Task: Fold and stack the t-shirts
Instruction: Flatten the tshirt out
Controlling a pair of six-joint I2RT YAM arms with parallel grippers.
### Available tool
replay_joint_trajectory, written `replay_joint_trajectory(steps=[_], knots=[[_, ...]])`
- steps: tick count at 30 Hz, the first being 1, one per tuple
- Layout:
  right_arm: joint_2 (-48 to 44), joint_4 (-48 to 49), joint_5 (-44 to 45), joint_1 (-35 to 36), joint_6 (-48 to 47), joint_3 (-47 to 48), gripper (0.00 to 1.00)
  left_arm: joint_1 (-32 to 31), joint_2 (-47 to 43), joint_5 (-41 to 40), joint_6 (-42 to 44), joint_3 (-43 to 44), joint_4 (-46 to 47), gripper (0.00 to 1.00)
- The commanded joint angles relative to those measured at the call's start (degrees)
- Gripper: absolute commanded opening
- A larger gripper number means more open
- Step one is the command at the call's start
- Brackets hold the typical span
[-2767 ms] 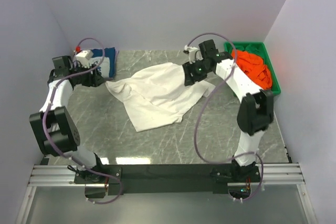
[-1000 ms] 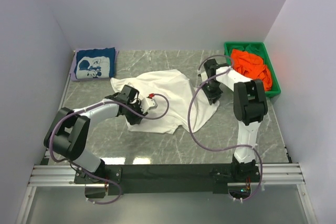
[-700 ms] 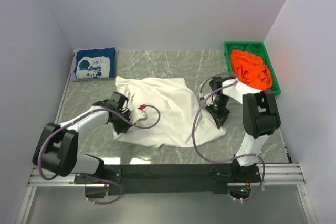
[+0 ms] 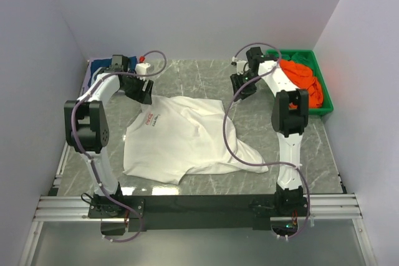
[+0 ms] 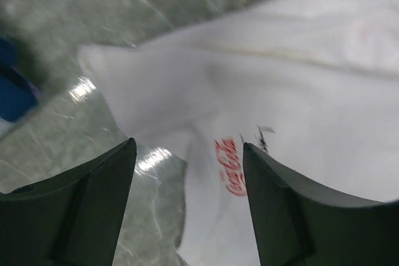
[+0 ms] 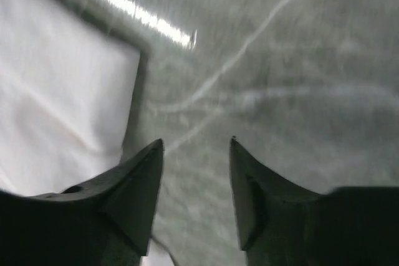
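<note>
I need to flatten the white t-shirt out, so I will next grab the shirt's far corner with my left gripper, at the shirt's edge beside the red logo (image 4: 151, 118).
A white t-shirt (image 4: 184, 136) with a small red chest logo (image 4: 151, 118) lies spread flat on the marble table. My left gripper (image 4: 142, 91) is open and empty above its far left corner; the left wrist view shows the shirt (image 5: 299, 91) and the red logo (image 5: 230, 167) between the fingers. My right gripper (image 4: 240, 86) is open and empty over bare table just off the shirt's far right corner; the shirt's edge (image 6: 56, 110) shows in the right wrist view. A folded navy t-shirt (image 4: 100, 70) lies at the far left, mostly hidden by the left arm. Orange cloth (image 4: 305, 79) lies in the bin.
A green plastic bin (image 4: 324, 101) stands at the far right corner. Grey walls close in the table on three sides. Purple cables loop from both arms over the shirt. A blue patch (image 5: 12, 88) shows at the left edge of the left wrist view.
Both grippers have let go of the white shirt and moved to the far side of the table. The shirt now lies spread flat with the logo up.
</note>
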Motion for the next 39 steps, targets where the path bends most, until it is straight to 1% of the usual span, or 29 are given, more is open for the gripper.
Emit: replay_joint_trajectory(steps=[1, 2, 5, 6, 8, 12, 15, 18, 19, 21, 23, 24, 25, 26, 27, 28, 29, 30, 31, 32, 35, 37, 38, 39], knots=[[4.2, 3.6, -4.1, 0.6, 7.4, 6.9, 0.58, -0.1, 3.9, -5.2, -9.9, 6.5, 6.1, 0.74], [4.8, 4.0, -4.1, 0.8, 7.8, 6.7, 0.62, 0.0, 5.8, -7.2, -10.8, 7.2, 6.2, 0.74], [5.8, 6.5, -8.1, 1.3, 9.6, 4.2, 0.65, 0.0, 7.6, -9.7, -12.0, 7.3, 7.7, 0.74], [6.3, 7.3, -9.3, 1.3, 10.4, 3.6, 0.78, 0.0, 7.9, -9.4, -12.0, 7.1, 7.9, 0.74], [7.0, 9.6, -10.9, 1.3, 11.9, 2.8, 0.80, -0.1, 8.9, -9.9, -12.5, 7.2, 7.9, 0.74], [11.3, 9.9, -16.6, 2.7, 14.7, 5.6, 0.80, 0.0, 10.2, -7.5, -14.0, 8.1, 6.4, 0.73], [12.8, 10.0, -17.4, 4.2, 15.2, 5.2, 0.79, 0.0, 10.5, -6.9, -14.6, 8.4, 6.1, 0.72], [14.9, 7.4, -17.7, 4.4, 15.2, 7.6, 0.70, 0.0, 11.2, -6.9, -15.1, 9.4, 5.4, 0.71], [14.8, 7.1, -15.1, 4.3, 15.2, 7.4, 0.69, -0.1, 11.9, -6.8, -15.3, 9.7, 4.9, 0.70], [14.8, 5.2, -15.4, 4.3, 14.7, 7.5, 0.68, -0.1, 12.6, -6.8, -15.8, 10.7, 4.4, 0.69], [14.6, 1.5, -15.9, 3.6, 11.8, 7.2, 0.42, 0.0, 13.3, -5.4, -16.0, 11.2, 3.8, 0.65], [14.0, 0.2, -16.5, 3.1, 11.0, 6.8, 0.33, 0.0, 13.5, -4.7, -16.0, 11.2, 3.8, 0.62], [13.5, -1.2, -17.4, 2.5, 10.5, 5.3, 0.12, 0.0, 13.5, -4.3, -16.4, 11.2, 3.8, 0.57], [12.5, -1.4, -18.4, 0.8, 10.0, 4.1, 0.00, 0.0, 13.6, -3.4, -16.7, 11.2, 3.8, 0.53], [10.0, -1.6, -19.0, 0.0, 9.8, 3.1, 0.00, 0.0, 13.6, -2.8, -16.7, 11.0, 3.7, 0.46], [8.2, -1.3, -19.8, -2.1, 9.9, 0.7, 0.00, 0.0, 13.6, -2.2, -16.5, 10.9, 3.7, 0.31], [6.2, -0.4, -21.2, -3.2, 10.5, -0.6, 0.00, 0.0, 13.4, -1.3, -16.7, 10.8, 3.9, 0.25], [1.5, 0.9, -21.8, -4.3, 11.3, -2.1, 0.00, 0.0, 13.2, -0.9, -17.0, 10.0, 4.3, 0.19], [-1.0, 3.7, -22.2, -5.1, 11.9, -4.7, 0.00, 0.0, 12.9, -0.3, -17.2, 9.7, 4.6, 0.06], [-5.2, 4.6, -22.3, -5.8, 12.6, -5.4, 0.00, 0.0, 12.7, 0.1, -17.4, 9.3, 5.1, 0.01], [-10.6, 6.6, -21.9, -5.2, 13.4, -6.2, 0.00, 0.2, 10.7, 2.1, -17.5, 7.6, 6.8, 0.01], [-18.0, 9.6, -20.8, -1.7, 15.0, -9.4, 0.00, 0.6, 8.1, 3.1, -17.4, 5.4, 9.4, 0.01], [-18.0, 11.2, -19.9, 0.2, 15.2, -11.5, 0.00, 0.7, 7.4, 3.2, -17.1, 5.4, 9.7, 0.01], [-21.8, 13.0, -18.5, 2.2, 17.6, -14.0, 0.00, 0.9, 7.0, 3.1, -16.7, 5.4, 9.7, 0.01]])
